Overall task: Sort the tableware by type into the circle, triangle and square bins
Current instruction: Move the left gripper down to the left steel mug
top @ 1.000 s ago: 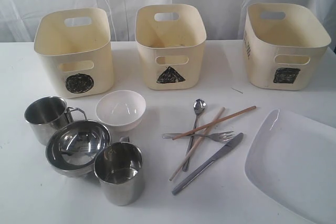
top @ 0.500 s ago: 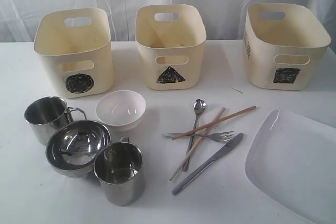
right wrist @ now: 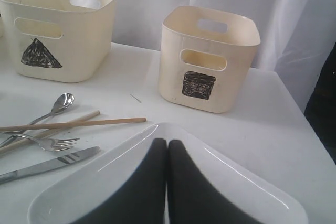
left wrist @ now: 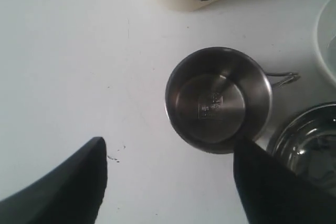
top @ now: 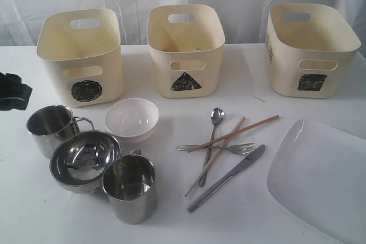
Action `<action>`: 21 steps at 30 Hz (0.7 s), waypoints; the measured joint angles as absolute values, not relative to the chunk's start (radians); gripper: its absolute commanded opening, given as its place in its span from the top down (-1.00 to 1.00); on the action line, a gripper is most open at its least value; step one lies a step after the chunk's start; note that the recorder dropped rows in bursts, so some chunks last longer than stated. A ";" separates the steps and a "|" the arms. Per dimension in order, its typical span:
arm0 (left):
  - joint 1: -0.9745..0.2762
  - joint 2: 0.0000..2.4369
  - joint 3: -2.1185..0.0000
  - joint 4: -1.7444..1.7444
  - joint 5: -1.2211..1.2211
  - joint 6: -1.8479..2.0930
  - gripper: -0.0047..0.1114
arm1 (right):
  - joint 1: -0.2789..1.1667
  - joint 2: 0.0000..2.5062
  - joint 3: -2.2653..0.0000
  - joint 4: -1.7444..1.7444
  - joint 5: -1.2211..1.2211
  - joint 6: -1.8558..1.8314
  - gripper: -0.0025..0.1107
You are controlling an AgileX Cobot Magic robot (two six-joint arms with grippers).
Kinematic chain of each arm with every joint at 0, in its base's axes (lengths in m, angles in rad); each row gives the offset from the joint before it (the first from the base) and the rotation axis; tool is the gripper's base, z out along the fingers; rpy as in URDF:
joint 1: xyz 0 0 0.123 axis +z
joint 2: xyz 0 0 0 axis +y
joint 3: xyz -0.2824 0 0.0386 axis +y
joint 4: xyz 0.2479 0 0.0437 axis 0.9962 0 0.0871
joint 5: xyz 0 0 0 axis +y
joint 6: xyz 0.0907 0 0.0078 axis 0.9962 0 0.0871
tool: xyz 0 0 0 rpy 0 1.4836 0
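Next, my left gripper grabs the steel mug by its rim to sort it into the circle bin.
Two steel mugs, a steel bowl and a small white bowl cluster at the front left. Spoon, fork, knife and two chopsticks lie in the middle. The large white plate is at the right. Circle bin, triangle bin and square bin stand behind. My left gripper is open above the table beside the far-left mug. My right gripper is shut and empty over the plate.
The left arm's black body pokes in at the exterior view's left edge, beside the circle bin. A white curtain hangs behind the bins. The plate reaches out of the exterior view at the lower right. A thin sliver lies near the square bin.
The left arm has come into the exterior view at the left edge, near the far-left mug. The tableware and bins have not moved.
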State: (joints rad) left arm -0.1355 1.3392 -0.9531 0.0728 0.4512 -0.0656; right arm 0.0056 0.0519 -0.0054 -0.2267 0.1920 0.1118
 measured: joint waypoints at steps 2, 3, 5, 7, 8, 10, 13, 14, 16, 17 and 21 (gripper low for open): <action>-0.135 1.376 -0.953 0.073 0.427 -0.069 -0.30 | 0.006 0.052 -0.005 -0.227 0.192 0.112 0.96; -0.135 1.395 -0.953 0.073 0.413 -0.069 -0.30 | 0.006 0.052 -0.005 -0.227 0.192 0.112 0.96; -0.135 1.426 -0.959 0.073 0.396 -0.070 -0.30 | 0.006 0.052 -0.005 -0.227 0.192 0.112 0.96; -0.135 1.457 -0.969 0.073 0.379 -0.072 -0.30 | 0.006 0.052 -0.005 -0.227 0.192 0.112 0.96; -0.135 1.472 -0.973 0.073 0.373 -0.072 -0.30 | 0.006 0.052 -0.005 -0.227 0.192 0.112 0.96; -0.135 1.497 -0.985 0.073 0.354 -0.073 -0.30 | 0.006 0.052 -0.005 -0.227 0.192 0.112 0.96; -0.135 1.529 -1.006 0.073 0.333 -0.073 -0.30 | 0.006 0.052 -0.005 -0.227 0.192 0.112 0.96; -0.135 1.540 -1.010 0.073 0.327 -0.073 -0.30 | 0.006 0.052 -0.005 -0.227 0.192 0.112 0.96; -0.135 1.560 -1.015 0.073 0.317 -0.073 -0.30 | 0.006 0.052 -0.005 -0.227 0.192 0.112 0.96; -0.135 1.572 -1.016 0.073 0.315 -0.073 -0.30 | 0.006 0.052 -0.005 -0.227 0.192 0.112 0.96; -0.135 1.612 -1.016 0.073 0.313 -0.073 -0.30 | 0.006 0.052 -0.005 -0.227 0.192 0.112 0.96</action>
State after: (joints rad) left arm -0.1355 1.6124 -1.0163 0.0728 0.3133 -0.0731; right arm 0.0056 0.0519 -0.0054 -0.2267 0.1920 0.1118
